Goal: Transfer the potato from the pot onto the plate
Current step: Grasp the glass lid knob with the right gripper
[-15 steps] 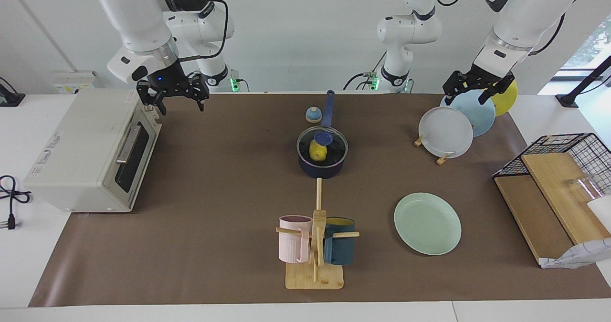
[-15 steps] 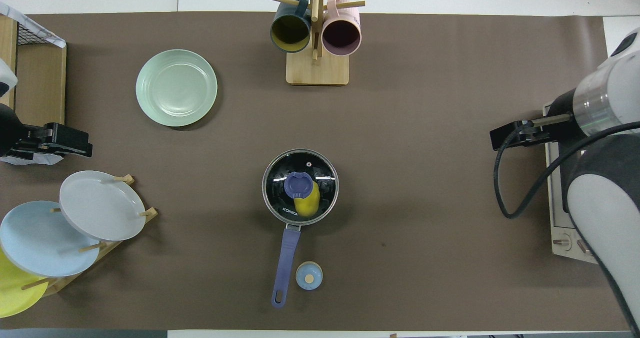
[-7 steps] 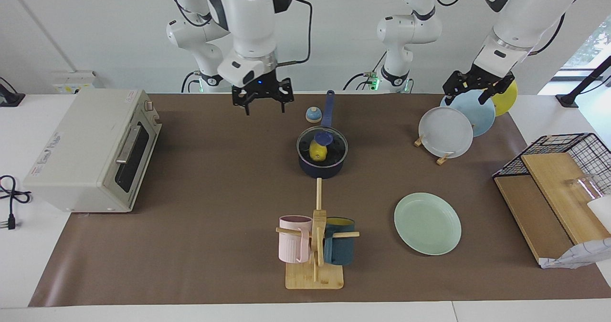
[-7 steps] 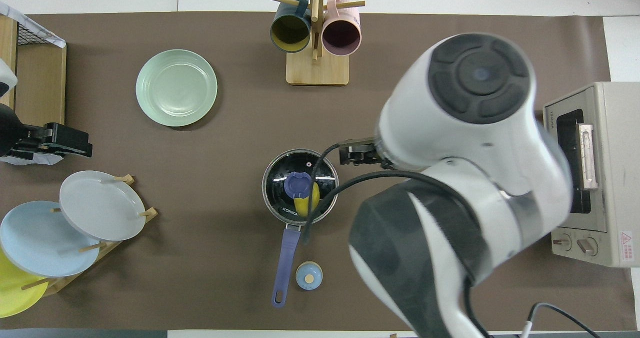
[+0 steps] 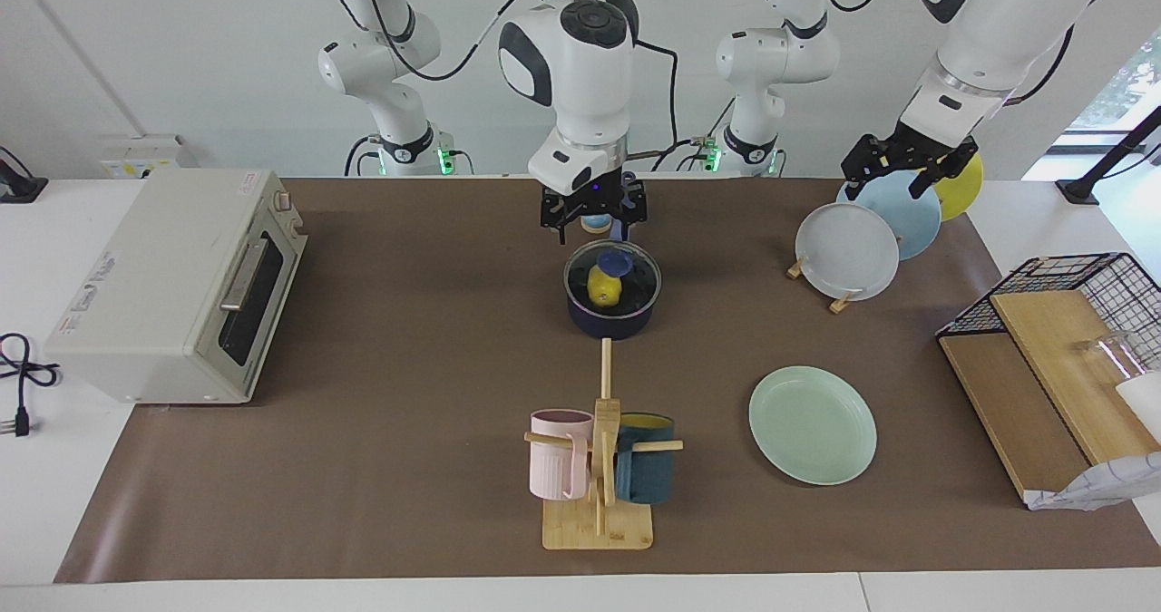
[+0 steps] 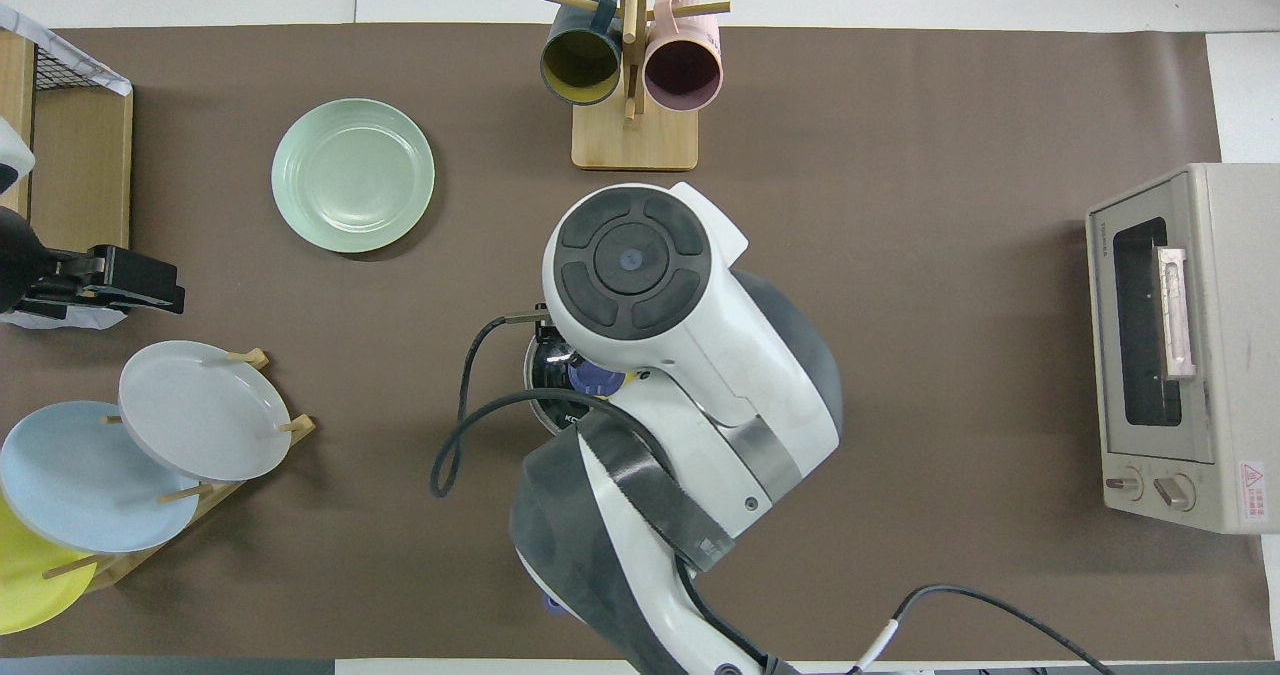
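Observation:
My right gripper grabs the glass lid's blue knob next, to uncover the lemon.
The navy pot stands mid-table under a glass lid with a blue knob. The yellow lemon shows through the lid, inside the pot. The mint-green plate lies empty, farther from the robots and toward the left arm's end; it also shows in the overhead view. My right gripper is open and hangs over the pot, well above the rim. In the overhead view the right arm hides most of the pot. My left gripper is open and waits over the plate rack.
A toaster oven stands at the right arm's end. A mug rack with two mugs stands farther out than the pot. A rack of plates and a wire basket with boards are at the left arm's end.
My right arm has swung from over the toaster oven across the table to above the pot. The left arm, pot, lemon and plate have not moved.

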